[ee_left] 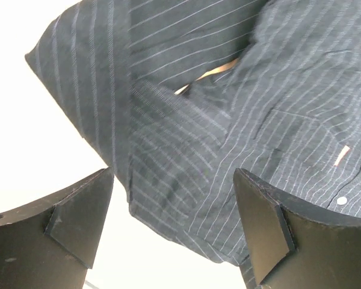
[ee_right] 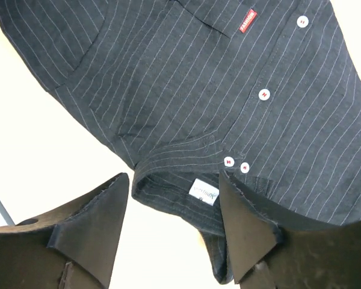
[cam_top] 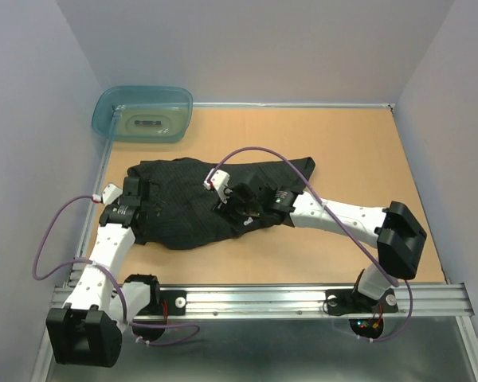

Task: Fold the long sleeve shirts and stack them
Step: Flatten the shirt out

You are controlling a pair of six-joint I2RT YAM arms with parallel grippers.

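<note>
My left gripper should pick up the long sleeve shirt by its sleeve next, out from the shoulder beside the collar. Then it can spread the shirt flat for folding.
One dark pinstriped long sleeve shirt (cam_top: pixel 193 203) lies rumpled on the middle-left of the table. My left gripper (cam_top: pixel 135 189) is open at the shirt's left edge; in its wrist view the hem (ee_left: pixel 186 180) lies between the wide-open fingers. My right gripper (cam_top: pixel 237 205) is open over the shirt's near right part. In the right wrist view the collar (ee_right: pixel 180 180) with its white label sits between the open fingers, with pale buttons and the small red chest tag (ee_right: pixel 247 20) beyond. Neither gripper holds cloth.
A translucent teal plastic tub (cam_top: pixel 143 114) stands at the far left corner. Bare tan tabletop (cam_top: pixel 366 159) spreads to the right of the shirt. White walls close in the left, far and right sides. A metal rail (cam_top: pixel 263 298) runs along the near edge.
</note>
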